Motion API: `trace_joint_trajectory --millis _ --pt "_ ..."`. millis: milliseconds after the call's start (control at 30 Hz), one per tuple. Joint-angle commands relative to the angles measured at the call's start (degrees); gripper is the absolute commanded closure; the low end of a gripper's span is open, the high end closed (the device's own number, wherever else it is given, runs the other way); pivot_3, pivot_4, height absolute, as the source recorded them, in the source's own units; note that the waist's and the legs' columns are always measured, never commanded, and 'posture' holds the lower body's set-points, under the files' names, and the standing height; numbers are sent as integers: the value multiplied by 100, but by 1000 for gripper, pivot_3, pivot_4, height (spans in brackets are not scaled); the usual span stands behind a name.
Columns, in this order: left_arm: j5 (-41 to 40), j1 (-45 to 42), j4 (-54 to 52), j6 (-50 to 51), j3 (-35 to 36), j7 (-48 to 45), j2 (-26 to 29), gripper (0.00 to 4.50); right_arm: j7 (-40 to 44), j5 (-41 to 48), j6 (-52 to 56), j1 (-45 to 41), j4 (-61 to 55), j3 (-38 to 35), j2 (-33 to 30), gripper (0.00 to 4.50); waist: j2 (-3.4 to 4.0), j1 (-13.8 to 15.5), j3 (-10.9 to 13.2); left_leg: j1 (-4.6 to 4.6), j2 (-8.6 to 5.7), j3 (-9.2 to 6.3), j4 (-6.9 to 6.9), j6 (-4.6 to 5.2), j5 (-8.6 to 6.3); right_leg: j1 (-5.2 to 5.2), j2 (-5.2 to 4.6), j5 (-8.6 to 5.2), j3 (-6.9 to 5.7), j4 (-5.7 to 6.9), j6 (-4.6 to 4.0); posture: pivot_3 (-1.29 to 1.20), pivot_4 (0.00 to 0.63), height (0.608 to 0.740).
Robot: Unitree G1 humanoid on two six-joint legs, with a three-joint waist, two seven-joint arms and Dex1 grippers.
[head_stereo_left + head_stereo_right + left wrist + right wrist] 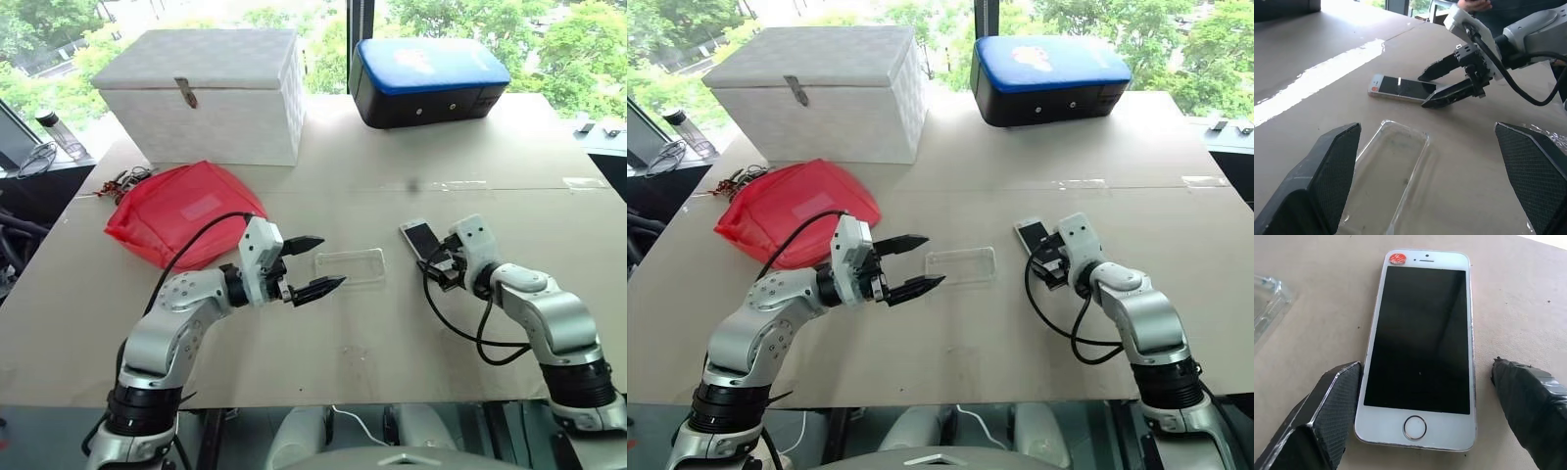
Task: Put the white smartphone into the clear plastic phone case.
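I should grab the white smartphone by its home-button end (441,261) with my right gripper. Then the smartphone can go into the clear case (350,265).
The white smartphone (1420,342) lies flat, screen up, on the brown table at the centre right (418,236). My right gripper (1426,364) is open, its two black fingers standing on either side of the phone's home-button end without clamping it. The clear plastic phone case (350,265) lies open side up on the table, a short way left of the phone. My left gripper (333,260) hovers open just left of the case, pointing toward it with nothing between its fingers (1332,166). The left wrist view shows the case (1386,176) close by and the right gripper (1422,91) at the phone (1396,87).
A red pouch (181,211) lies at the left, with a tangle of wires (122,181) beside it. A white box (206,93) and a blue-and-black case (426,78) stand at the table's far side. The table's front edge (343,397) runs close below both arms.
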Motion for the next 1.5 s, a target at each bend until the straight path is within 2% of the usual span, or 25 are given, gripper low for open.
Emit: trace_joint_trajectory --millis 33,100,200,500,700,767,833,933,1067,1233,1300,1433,1500 --pt "-102 -85 -236 -136 157 188 4 53 -347 -181 87 157 322 276 341 0 0 -68 0 0 0 0 0 0 0 0 0 0 1 1 0 0 150 740" --pt "-155 -9 -321 -114 168 242 19 0 -455 -263 37 144 341 259 443 531 0 -107 0 0 0 6 -1 -1 0 -2 0 0 8 1 0 0 150 740" --pt "-199 172 -425 -130 181 280 66 0 -273 -233 34 126 341 342 375 1629 2 -108 1 -1 0 12 -6 -1 0 -6 0 0 17 1 0 0 150 740" --pt "-227 88 -409 -145 117 479 -12 0 -150 -335 -353 -1 447 344 287 1627 3 -108 3 0 2 12 -9 0 -1 -6 2 0 18 0 0 0 150 740" --pt "-124 -221 282 -373 509 933 -277 0 697 210 -1339 -253 55 -170 58 1643 32 -98 56 -12 1 13 -8 -1 0 -19 2 0 19 -1 0 0 150 740" --pt "-109 -298 481 -471 637 1073 -345 0 1026 347 -1422 -443 -13 -146 -102 2190 42 -101 78 -21 1 13 -14 -4 2 -31 3 0 19 -1 0 0 150 740" --pt "-225 -268 499 -461 739 1197 -450 0 1382 356 -1581 -622 2 70 -287 3248 44 -96 81 -55 1 17 -19 -25 14 -68 2 0 23 1 0 0 150 740" --pt "-33 -41 561 -748 789 1292 -528 0 1770 122 -1829 -1000 227 571 -527 4481 44 -103 81 -124 0 16 -8 -27 15 -129 0 1 21 -1 1 0 150 740" --pt "20 278 498 -1067 876 1176 -429 0 1730 -173 -1871 -1514 770 829 -569 4481 42 -82 83 -125 -2 15 -15 -27 15 -129 -6 1 20 -12 1 0 150 740" --pt "20 609 172 -1166 843 1192 -385 0 1339 -219 -1511 -1589 1052 455 -552 4481 40 -9 90 -135 -11 0 -6 -27 15 -129 -17 1 4 -13 1 0 150 740" --pt "-12 684 93 -1143 814 1204 -399 0 1261 -178 -1286 -1514 982 336 -591 3933 40 2 91 -136 -13 0 -9 -27 15 -129 -20 1 4 -13 1 0 150 740" --pt "-26 703 43 -1129 742 1181 -409 0 1171 -69 -837 -1352 796 143 -633 2205 41 10 91 -135 -12 -2 -11 -27 15 -129 -18 1 1 -12 1 0 150 740" --pt "-30 667 57 -1123 713 1168 -407 0 1160 -5 -677 -1249 688 81 -641 1164 41 15 91 -135 -12 0 -10 -27 15 -129 -19 1 3 -12 1 0 150 740"
